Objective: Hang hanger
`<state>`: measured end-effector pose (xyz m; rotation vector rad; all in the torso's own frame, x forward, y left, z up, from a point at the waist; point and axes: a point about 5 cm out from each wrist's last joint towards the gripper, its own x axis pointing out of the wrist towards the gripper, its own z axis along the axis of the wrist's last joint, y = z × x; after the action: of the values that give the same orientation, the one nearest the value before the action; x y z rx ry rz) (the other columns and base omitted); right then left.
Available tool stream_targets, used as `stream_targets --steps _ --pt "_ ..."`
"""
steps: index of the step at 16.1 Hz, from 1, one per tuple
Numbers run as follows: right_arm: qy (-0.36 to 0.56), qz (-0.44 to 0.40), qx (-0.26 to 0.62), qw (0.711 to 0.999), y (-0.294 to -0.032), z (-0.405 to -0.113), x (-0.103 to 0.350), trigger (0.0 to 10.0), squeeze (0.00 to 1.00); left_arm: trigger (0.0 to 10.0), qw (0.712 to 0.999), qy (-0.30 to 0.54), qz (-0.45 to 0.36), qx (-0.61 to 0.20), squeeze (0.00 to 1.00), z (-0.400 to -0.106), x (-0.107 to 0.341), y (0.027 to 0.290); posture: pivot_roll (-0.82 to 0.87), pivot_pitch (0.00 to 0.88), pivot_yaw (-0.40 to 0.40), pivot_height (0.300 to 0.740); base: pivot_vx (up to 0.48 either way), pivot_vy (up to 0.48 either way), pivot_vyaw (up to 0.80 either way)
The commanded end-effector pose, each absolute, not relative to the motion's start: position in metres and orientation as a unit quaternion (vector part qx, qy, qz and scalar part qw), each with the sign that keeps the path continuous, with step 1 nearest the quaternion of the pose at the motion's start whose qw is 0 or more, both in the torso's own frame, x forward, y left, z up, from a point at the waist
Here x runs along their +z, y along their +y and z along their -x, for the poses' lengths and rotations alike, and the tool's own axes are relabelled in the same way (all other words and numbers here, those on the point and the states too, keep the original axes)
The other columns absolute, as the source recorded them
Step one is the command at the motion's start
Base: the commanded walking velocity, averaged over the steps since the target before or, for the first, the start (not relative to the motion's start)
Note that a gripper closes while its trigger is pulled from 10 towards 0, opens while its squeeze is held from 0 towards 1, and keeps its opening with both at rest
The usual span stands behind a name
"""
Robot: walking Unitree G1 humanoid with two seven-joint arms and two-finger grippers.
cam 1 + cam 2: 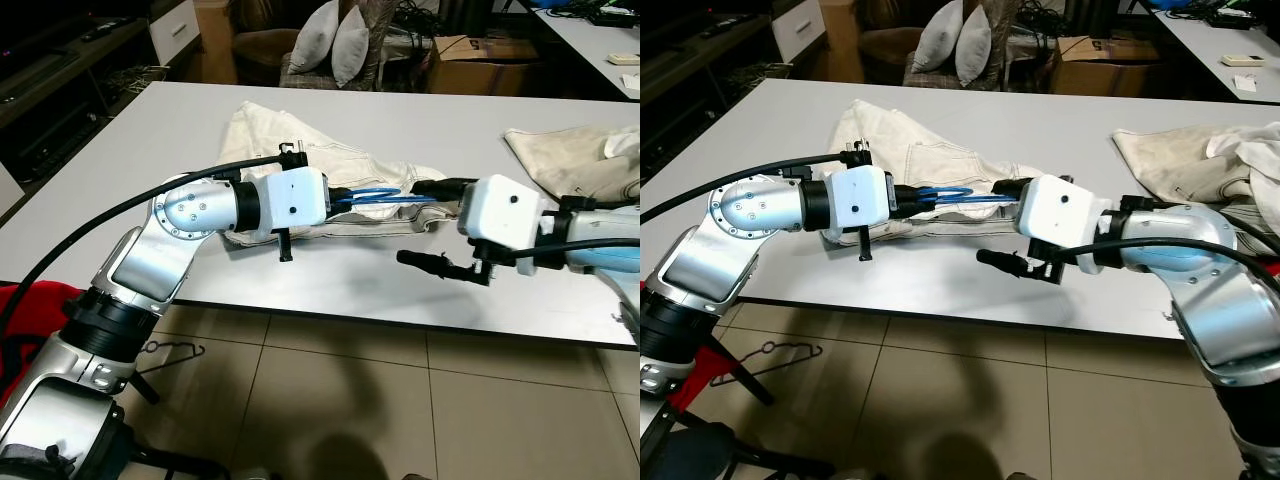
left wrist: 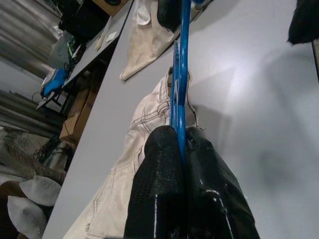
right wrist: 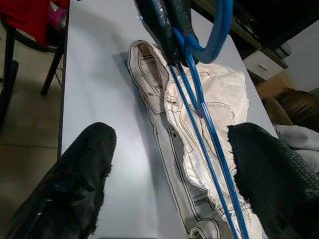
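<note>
The robot's right gripper should grab the hanger by its free thin wires next, because the left gripper's black fingertips crowd the wire near the hook.
A blue wire hanger [image 1: 385, 197] lies level just above the cream trousers [image 1: 300, 150] on the grey table [image 1: 330, 275]. My left gripper [image 1: 340, 197] is shut on the hanger near its hook, its black fingers [image 2: 159, 164] pinching the blue wire [image 2: 179, 74]. Facing it from the right, my right gripper [image 1: 425, 222] stands open at the hanger's far end. In the right wrist view the blue wires [image 3: 209, 124] run between its spread fingertips [image 3: 94, 149], nearer one of them, over the trousers [image 3: 219, 84]. Whether the far end is tucked into the trousers is unclear.
A second pale garment [image 1: 570, 160] is heaped at the table's right. On the tiled floor under the left arm lies a dark wire hanger [image 1: 170, 350], beside a red cloth [image 1: 20, 310]. Beyond the table are a sofa with pillows [image 1: 335, 40] and a cardboard box [image 1: 480, 60].
</note>
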<state>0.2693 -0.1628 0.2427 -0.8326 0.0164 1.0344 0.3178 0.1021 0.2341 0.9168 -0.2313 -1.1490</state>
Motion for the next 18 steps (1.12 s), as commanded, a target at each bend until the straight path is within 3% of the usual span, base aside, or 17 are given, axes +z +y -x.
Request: stream_targets --steps 1,2,8,18 --pt "0.000 0.395 0.476 0.785 -0.160 -0.272 0.246 0.7 0.00 10.0 0.728 -0.117 -0.429 -0.521 0.00 -0.318 0.241 0.099 -0.07 0.000 0.043 0.740 0.000 0.000 0.00" --pt "0.000 0.396 0.475 0.785 -0.159 -0.273 0.246 0.0 0.00 10.0 0.726 -0.119 -0.430 -0.523 0.00 -0.318 0.241 0.098 -0.07 0.000 0.044 0.740 0.000 0.000 0.00" --pt "0.011 0.402 0.489 0.774 -0.155 -0.279 0.244 0.0 0.00 10.0 0.698 -0.131 -0.450 -0.541 0.00 -0.314 0.247 0.091 -0.06 0.000 0.044 0.740 0.000 0.000 0.00" --pt "0.013 0.410 0.481 0.775 -0.153 -0.290 0.245 0.0 0.00 10.0 0.679 -0.139 -0.454 -0.560 0.00 -0.308 0.250 0.085 -0.06 0.000 0.040 0.740 0.000 0.000 0.00"
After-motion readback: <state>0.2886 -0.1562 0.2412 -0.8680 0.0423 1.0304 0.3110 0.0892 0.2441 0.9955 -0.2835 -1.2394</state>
